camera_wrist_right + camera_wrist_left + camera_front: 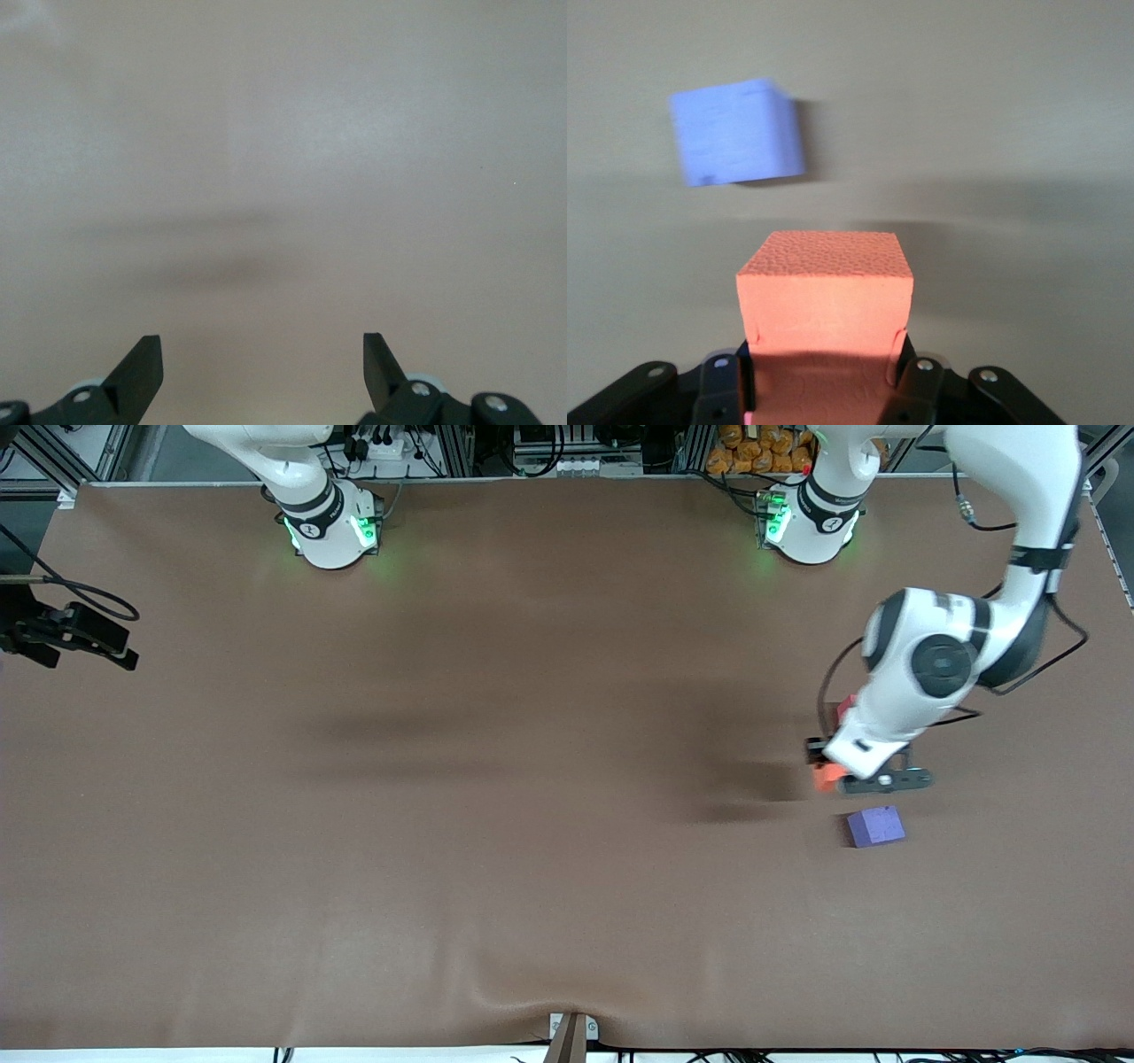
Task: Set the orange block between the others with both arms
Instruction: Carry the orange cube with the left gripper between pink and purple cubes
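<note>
My left gripper should keep holding the orange block point(825, 779) point(824, 288) and first lower it about 9 cm and move it about 6 cm to my left, until it is beside the purple-blue cube. It's too early to let go, because the block is still hanging short of that spot.
My left gripper point(831, 776) point(824, 347) is shut on the orange block point(825, 779) point(824, 288), with a finger pressed on each side face. It holds the block low over the brown table. The purple-blue cube point(875, 825) point(737, 131) lies on the table nearer to the front camera. The pinkish-red cube point(845, 708) peeks out from under the left arm's wrist, farther from the front camera and mostly hidden. My right gripper point(262, 354) is open over bare table, with nothing between its fingers; the front view shows it at the left edge.
My black right gripper point(75, 636) with a cable sits at the right arm's end of the table. The brown table cover point(496, 797) has a raised fold point(571, 1012) at the edge nearest the front camera. The two arm bases point(332, 527) point(808, 522) stand along the farthest edge.
</note>
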